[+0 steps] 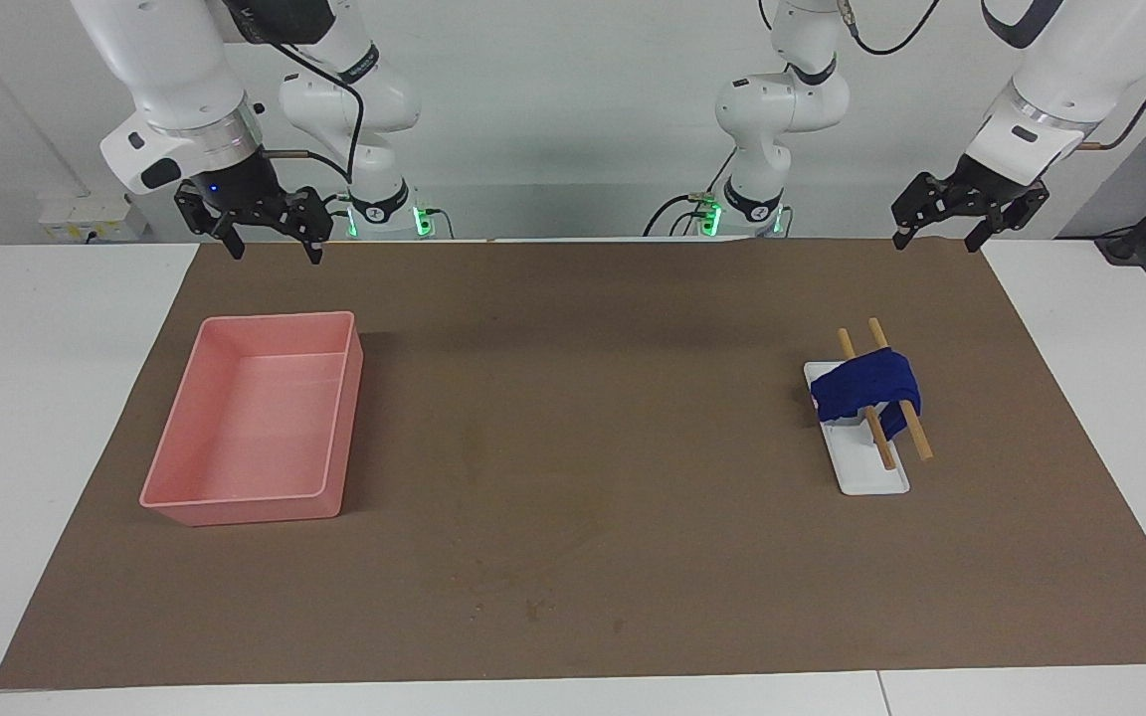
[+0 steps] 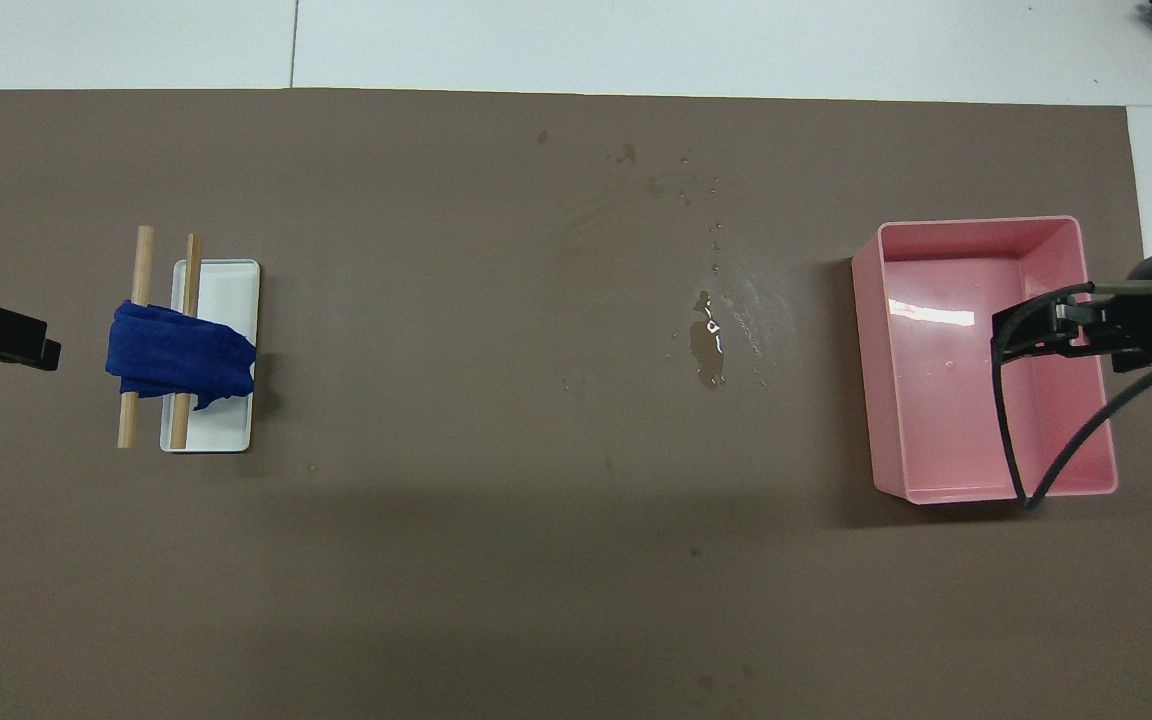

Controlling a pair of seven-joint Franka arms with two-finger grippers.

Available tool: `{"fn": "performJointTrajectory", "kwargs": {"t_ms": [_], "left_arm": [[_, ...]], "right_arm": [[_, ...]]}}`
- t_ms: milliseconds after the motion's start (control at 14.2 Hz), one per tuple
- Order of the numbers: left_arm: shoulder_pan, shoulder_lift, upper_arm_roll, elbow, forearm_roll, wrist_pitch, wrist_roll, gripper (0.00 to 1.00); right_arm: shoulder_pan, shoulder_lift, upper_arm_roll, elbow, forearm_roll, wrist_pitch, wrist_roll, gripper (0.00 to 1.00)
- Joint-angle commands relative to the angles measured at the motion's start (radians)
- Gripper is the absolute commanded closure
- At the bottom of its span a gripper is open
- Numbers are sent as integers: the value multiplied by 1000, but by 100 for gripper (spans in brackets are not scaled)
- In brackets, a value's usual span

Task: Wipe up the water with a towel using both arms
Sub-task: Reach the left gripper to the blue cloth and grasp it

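Next, my left gripper takes the navy-blue towel by its edge over the outer wooden stick (image 2: 126, 326) to wipe up the water puddle (image 2: 707, 349).
The navy-blue towel (image 1: 866, 391) hangs over the two wooden sticks of a white rack (image 1: 876, 479) toward the left arm's end of the table. It also shows in the overhead view (image 2: 179, 361). A small water puddle (image 2: 707, 349) with scattered drops lies on the brown mat between the rack and the pink tray. My left gripper (image 1: 939, 242) hangs open and empty in the air over the mat's edge by the robots, apart from the towel; its tip shows in the overhead view (image 2: 48, 352). My right gripper (image 1: 275, 249) hangs open and empty, raised over the pink tray's end; it also shows in the overhead view (image 2: 1004, 338).
A pink tray (image 1: 275, 320) stands toward the right arm's end, holding nothing solid; its rim (image 2: 976, 222) also shows in the overhead view. The white rack's base (image 2: 226, 285) lies flat under the sticks. The brown mat (image 1: 583, 348) covers most of the white table.
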Motion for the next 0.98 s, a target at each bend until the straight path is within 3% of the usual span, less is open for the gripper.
{"fn": "performJointTrajectory", "kwargs": {"t_ms": [0,281,562,914], "left_arm": [[-6,-28,-1,-33,20,23,-3,0],[-6,-32,-1,-61,18,61,-17,0],[10,-98,2,-283,18,345,-17,0],[58,-37,5,-418,20,601,-12,0]], "right_arm": [[-11,-17,2,-22,26,15,-26,0],[-8,-20,2,-25,26,15,-25,0],[-9,-20,2,-25,29,15,-25,0],[-9,-20,2,-26,27,14,-19,0]]}}
